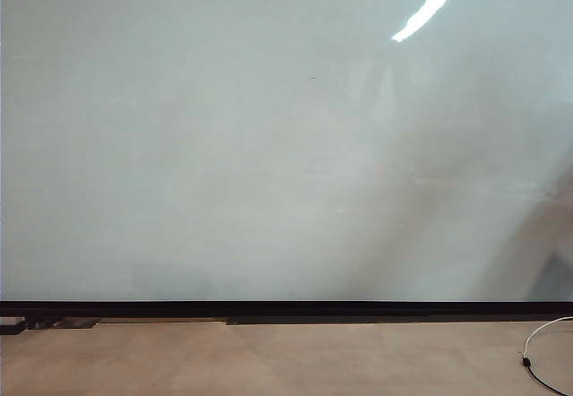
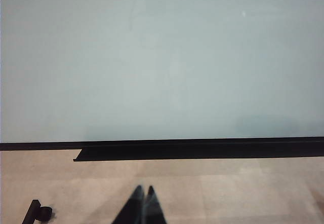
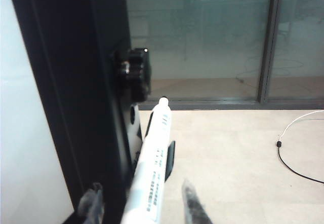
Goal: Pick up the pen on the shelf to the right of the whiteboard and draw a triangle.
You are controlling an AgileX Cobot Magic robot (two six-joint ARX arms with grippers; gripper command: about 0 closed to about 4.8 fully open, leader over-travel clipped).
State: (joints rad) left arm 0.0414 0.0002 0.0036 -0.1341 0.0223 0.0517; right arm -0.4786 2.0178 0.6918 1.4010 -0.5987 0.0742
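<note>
My right gripper grips the pen by its body's rear end [image 3: 140,210] next, since that leaves the pen's writing tip [image 3: 163,101] free to draw the triangle.
The whiteboard [image 1: 269,145] fills the exterior view, and no triangle or arm shows there. In the right wrist view the white pen [image 3: 152,163] lies pointing away from the camera, beside the board's black side frame [image 3: 76,82]. A small black shelf bracket [image 3: 170,158] sits just behind it. My right gripper [image 3: 140,184] is open, one finger on each side of the pen, with a gap on both sides. My left gripper [image 2: 144,188] is shut with nothing in it. It hangs over the floor in front of the whiteboard [image 2: 162,57].
A black strip [image 1: 286,308] runs along the board's bottom edge, with a black tray [image 2: 202,150] under it. A black knob [image 3: 134,72] sticks out of the side frame above the pen. A white cable [image 1: 537,351] lies on the floor at right.
</note>
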